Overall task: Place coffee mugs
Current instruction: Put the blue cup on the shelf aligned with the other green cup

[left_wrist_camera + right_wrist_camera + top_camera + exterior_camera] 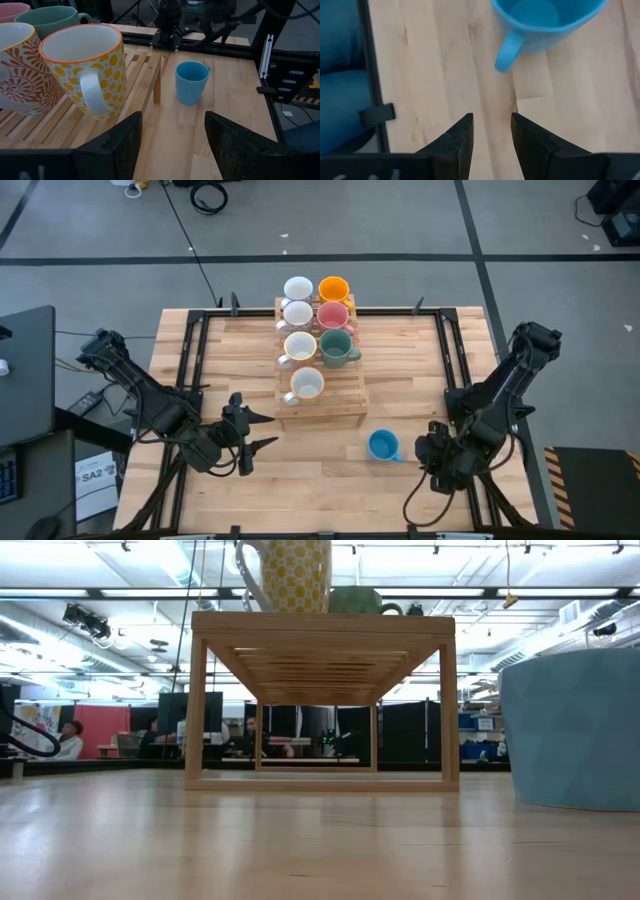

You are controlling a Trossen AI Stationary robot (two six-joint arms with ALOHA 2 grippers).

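Note:
The blue mug should be picked up next by its handle with my right gripper, so that the last mug can go on the wooden rack.
A blue coffee mug stands upright on the bare table, near and right of the wooden rack; its handle points toward my right gripper. Several mugs stand upright on the rack's slats: white ones, an orange, a pink, a green, and a yellow-dotted one at the near end. My right gripper hovers open just right of the blue mug, pointing steeply down, nothing between its fingers. My left gripper is open, left of the rack's near end.
Black metal rails run along the table's left, right and far sides. The rack stands on thin legs with a gap underneath. Bare wood lies between the blue mug and the rack's near edge.

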